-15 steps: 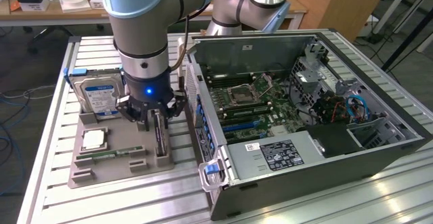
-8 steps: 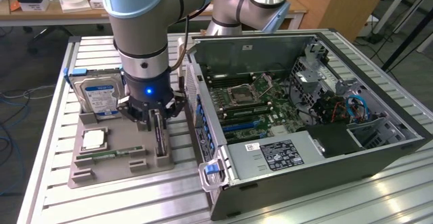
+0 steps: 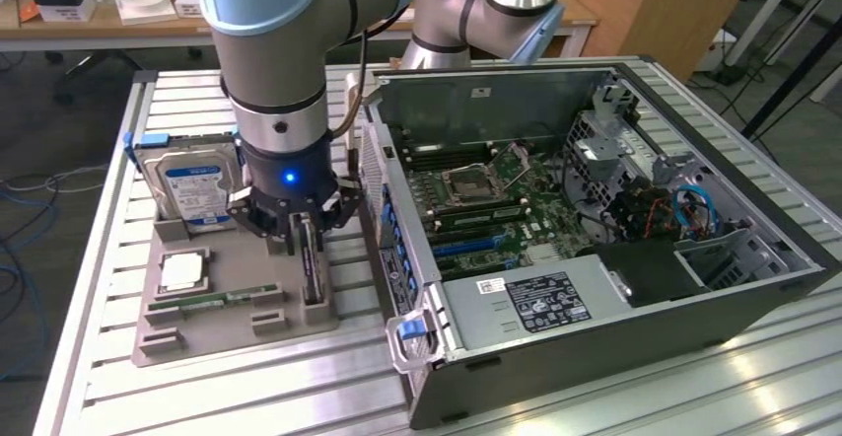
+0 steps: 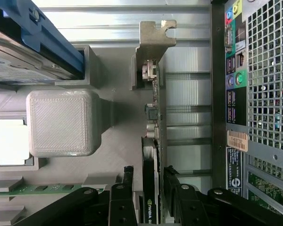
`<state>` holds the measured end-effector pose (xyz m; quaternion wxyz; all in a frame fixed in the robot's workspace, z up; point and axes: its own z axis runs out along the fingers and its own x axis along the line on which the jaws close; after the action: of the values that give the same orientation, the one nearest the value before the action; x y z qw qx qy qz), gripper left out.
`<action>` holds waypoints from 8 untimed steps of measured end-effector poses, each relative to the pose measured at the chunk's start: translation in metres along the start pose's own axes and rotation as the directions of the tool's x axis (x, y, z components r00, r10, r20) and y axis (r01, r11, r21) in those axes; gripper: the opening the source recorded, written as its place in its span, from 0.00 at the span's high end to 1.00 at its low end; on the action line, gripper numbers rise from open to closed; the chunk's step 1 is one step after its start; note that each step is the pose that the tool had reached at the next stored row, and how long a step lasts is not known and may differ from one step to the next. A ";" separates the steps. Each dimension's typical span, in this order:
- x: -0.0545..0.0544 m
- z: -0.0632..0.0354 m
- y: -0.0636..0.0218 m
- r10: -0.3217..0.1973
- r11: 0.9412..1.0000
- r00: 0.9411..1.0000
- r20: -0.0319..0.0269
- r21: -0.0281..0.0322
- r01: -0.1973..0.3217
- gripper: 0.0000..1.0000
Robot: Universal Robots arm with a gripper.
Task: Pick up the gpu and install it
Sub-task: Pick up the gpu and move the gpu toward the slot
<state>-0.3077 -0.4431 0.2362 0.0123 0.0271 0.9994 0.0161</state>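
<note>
My gripper should next pick up the GPU by the flat sides of its black shroud (image 3: 311, 249), because components stick out near the silver bracket.
The gpu (image 3: 312, 263) is a thin dark card standing on its edge in a slot of the grey holder (image 3: 217, 323), close beside the open computer case (image 3: 593, 288). In the wrist view the gpu (image 4: 153, 117) runs away from the camera, with its silver bracket (image 4: 153, 35) at the far end. My gripper (image 3: 306, 224) is lowered over the card's top edge. Its black fingers (image 4: 128, 176) straddle the card, one on each side, and a narrow gap still shows beside one of them. The gripper (image 4: 148, 172) is open around the card, which rests in its slot.
The holder also carries a hard drive (image 3: 191, 184) with a blue-white label, a processor chip (image 3: 181, 271) and a green memory stick (image 3: 211, 301). The case's rear panel (image 4: 269, 94) stands close beside the card. Inside the case, the motherboard (image 3: 500, 209) lies exposed. Everything sits on a slatted metal table (image 3: 197, 401).
</note>
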 end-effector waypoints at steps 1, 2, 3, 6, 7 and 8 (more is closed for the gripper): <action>0.000 0.0000 0.0000 0.000 1.000 1.000 0.000 0.000 0.000 0.61; 0.000 0.0000 0.0000 0.000 1.000 1.000 0.000 0.000 0.000 0.61; 0.000 0.0000 0.0000 0.000 1.000 1.000 0.000 0.000 0.000 0.61; -0.001 0.0001 0.0000 0.000 1.000 1.000 0.000 0.000 0.000 0.61; -0.001 0.0001 0.0000 0.000 1.000 1.000 0.000 0.000 0.000 0.61; -0.001 0.0000 0.0000 0.000 1.000 1.000 0.000 0.000 0.000 0.61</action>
<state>-0.3066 -0.4431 0.2362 0.0121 0.0271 0.9994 0.0162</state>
